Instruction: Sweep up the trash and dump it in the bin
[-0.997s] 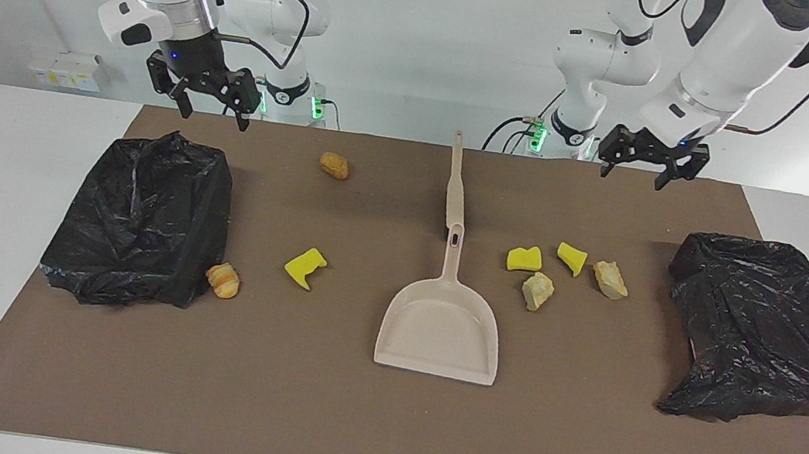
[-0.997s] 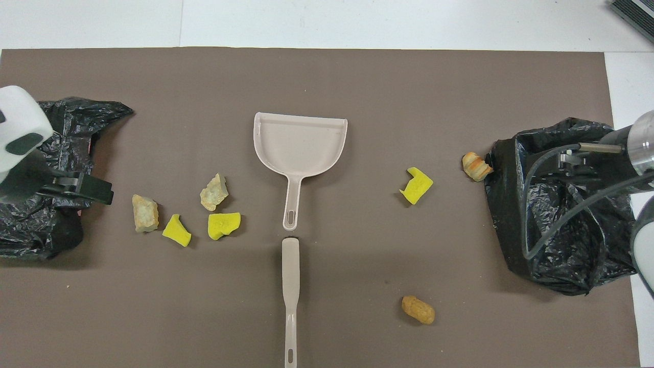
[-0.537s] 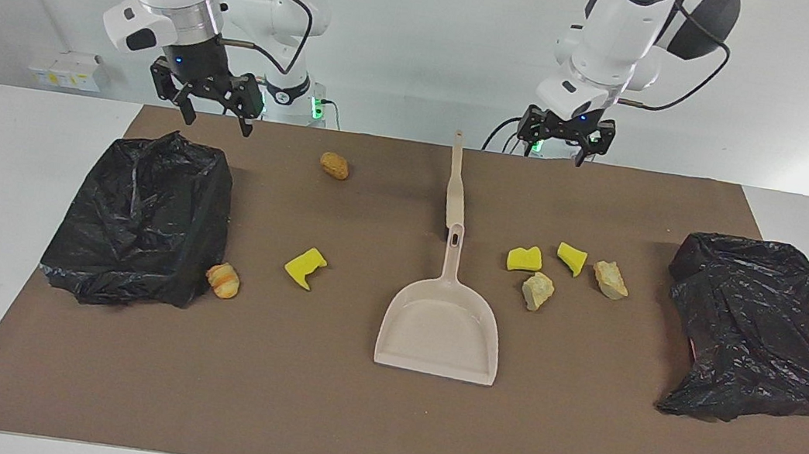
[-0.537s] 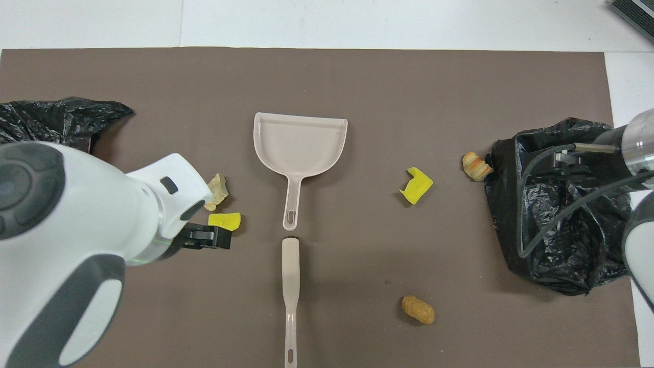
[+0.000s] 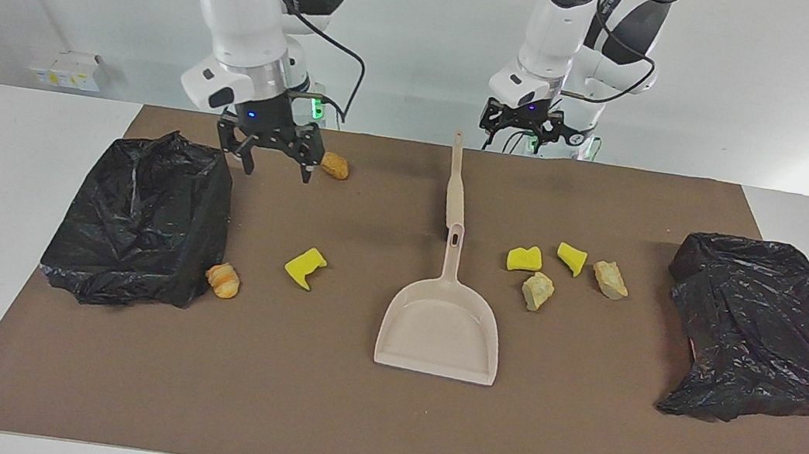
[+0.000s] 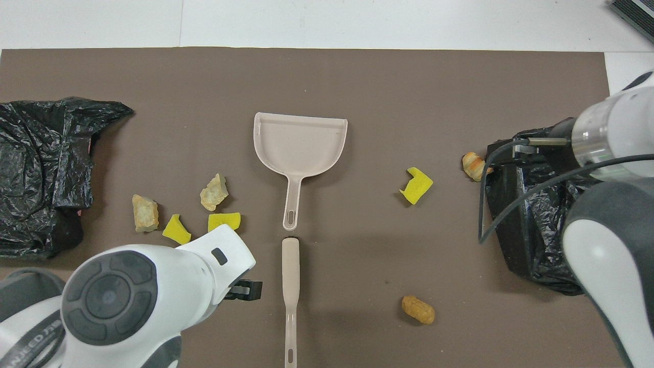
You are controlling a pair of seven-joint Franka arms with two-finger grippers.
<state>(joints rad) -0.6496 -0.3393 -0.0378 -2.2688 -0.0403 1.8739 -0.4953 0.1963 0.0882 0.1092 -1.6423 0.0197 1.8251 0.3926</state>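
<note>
The beige dustpan's scoop is much wider than open fingers, so my right gripper should grab the dustpan by its narrow handle (image 6: 292, 204) next.
The beige dustpan (image 5: 440, 333) lies mid-mat, also in the overhead view (image 6: 300, 140). A beige long-handled sweeper (image 5: 455, 183) lies just nearer the robots (image 6: 290, 286). Trash is scattered: a golden lump (image 5: 334, 165), a yellow sponge chunk (image 5: 304, 267), a croissant-like lump (image 5: 223, 280) against a black bag, two yellow chunks (image 5: 524, 259) (image 5: 571, 258) and two tan lumps (image 5: 537, 290) (image 5: 610, 279). My right gripper (image 5: 274, 159) is open and empty, raised over the inner edge of its bin, near the croissant-like lump. My left gripper (image 5: 523, 127) is open and empty, raised beside the sweeper's handle end.
Two black bag-lined bins stand on the brown mat (image 5: 319, 403), one toward the right arm's end (image 5: 143, 220) and one toward the left arm's end (image 5: 762, 329). In the overhead view both arms' bodies cover part of the mat nearest the robots.
The left gripper swung from the left arm's end toward the sweeper's handle end. The right gripper moved from above its bin toward the middle and lower, to the bin's inner edge beside the croissant-like lump. Nothing on the mat moved.
</note>
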